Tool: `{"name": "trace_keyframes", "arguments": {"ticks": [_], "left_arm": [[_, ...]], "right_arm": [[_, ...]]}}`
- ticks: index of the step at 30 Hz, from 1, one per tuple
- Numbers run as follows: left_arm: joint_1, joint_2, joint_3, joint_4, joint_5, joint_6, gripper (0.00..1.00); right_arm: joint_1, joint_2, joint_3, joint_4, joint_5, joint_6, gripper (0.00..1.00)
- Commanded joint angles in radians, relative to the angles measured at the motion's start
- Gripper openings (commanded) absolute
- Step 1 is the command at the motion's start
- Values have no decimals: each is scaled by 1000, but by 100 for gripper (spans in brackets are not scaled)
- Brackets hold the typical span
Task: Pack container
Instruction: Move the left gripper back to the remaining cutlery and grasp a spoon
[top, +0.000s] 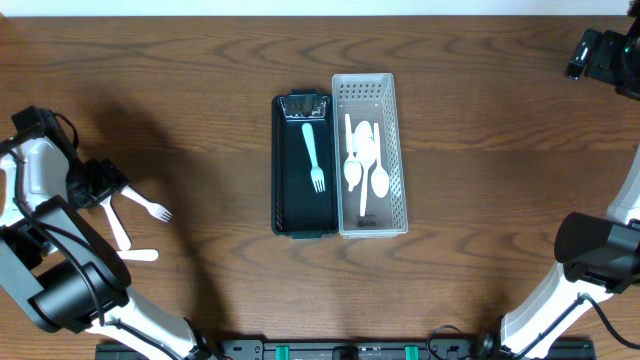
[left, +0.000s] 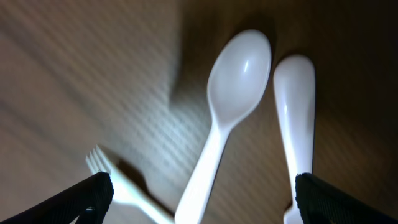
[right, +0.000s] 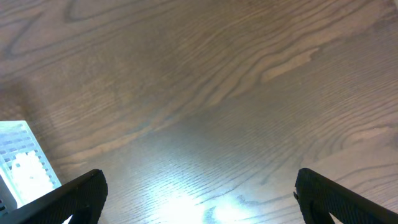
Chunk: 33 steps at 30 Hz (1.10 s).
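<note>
The white plastic spoon should go into the black container, so my left gripper will next grab the spoon by its handle and leave the spoon's bowl free.
A black container lies mid-table with a teal fork inside it. Right beside it stands a white perforated basket holding several white spoons. At the left edge my left gripper hovers open over loose white cutlery: two forks and a spoon. In the left wrist view a white spoon and two forks lie between and below the spread fingers of the left gripper, none of them held. My right gripper is open at the far right corner.
Below the right gripper is bare brown wood, with a corner of the white basket at the left edge of the right wrist view. The table's front edge carries a black rail.
</note>
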Motion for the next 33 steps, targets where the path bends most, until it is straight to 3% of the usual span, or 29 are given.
{"name": "trace_keyframes", "arguments": {"ticks": [1, 13, 33], "left_arm": [[2, 31, -21, 22, 29, 63, 96], [5, 135, -25, 68, 50, 91, 95], [47, 153, -29, 58, 98, 95, 91]], "right_arm": [[-6, 13, -3, -3, 13, -17, 99], [-6, 13, -3, -23, 25, -17, 99], [-13, 13, -3, -29, 28, -17, 99]]}}
